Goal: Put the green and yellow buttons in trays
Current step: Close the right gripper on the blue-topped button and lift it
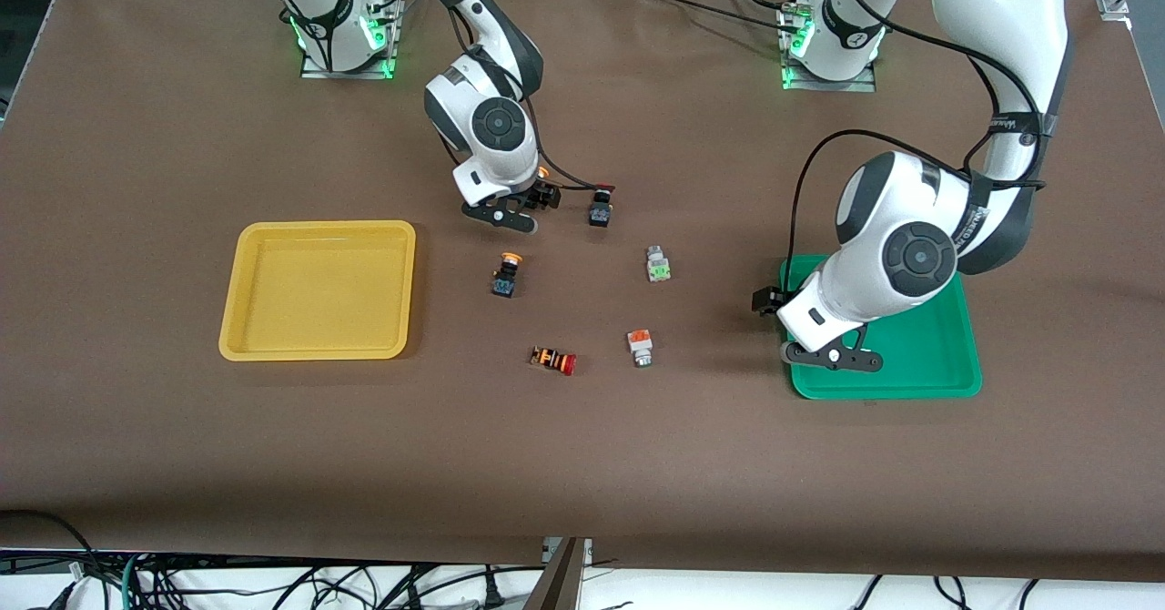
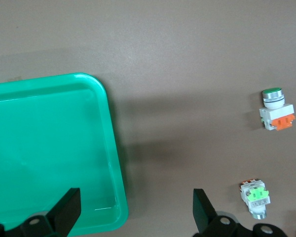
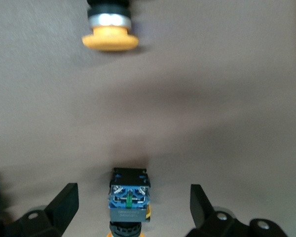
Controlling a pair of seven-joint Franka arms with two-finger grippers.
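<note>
My right gripper grabs the yellow-capped button by its blue-black body [image 3: 129, 202] next, to place it in the yellow tray.
The yellow tray [image 1: 319, 291] lies toward the right arm's end and the green tray [image 1: 919, 355] toward the left arm's end. My right gripper [image 1: 523, 209] is open, low over a yellow-capped button with a blue-black body [image 3: 129, 202], which lies between its fingers [image 3: 64, 205]. A second yellow-capped button [image 1: 507, 275] lies nearer the front camera. A white button with a green block [image 1: 658, 264] and one with an orange block [image 1: 640, 346] lie mid-table. My left gripper [image 2: 135, 210] is open and empty over the green tray's corner [image 2: 108, 197].
A red-capped black switch [image 1: 600, 207] stands beside my right gripper. A red-capped switch with an orange-striped body [image 1: 553, 360] lies near the orange-block button. Both trays hold nothing.
</note>
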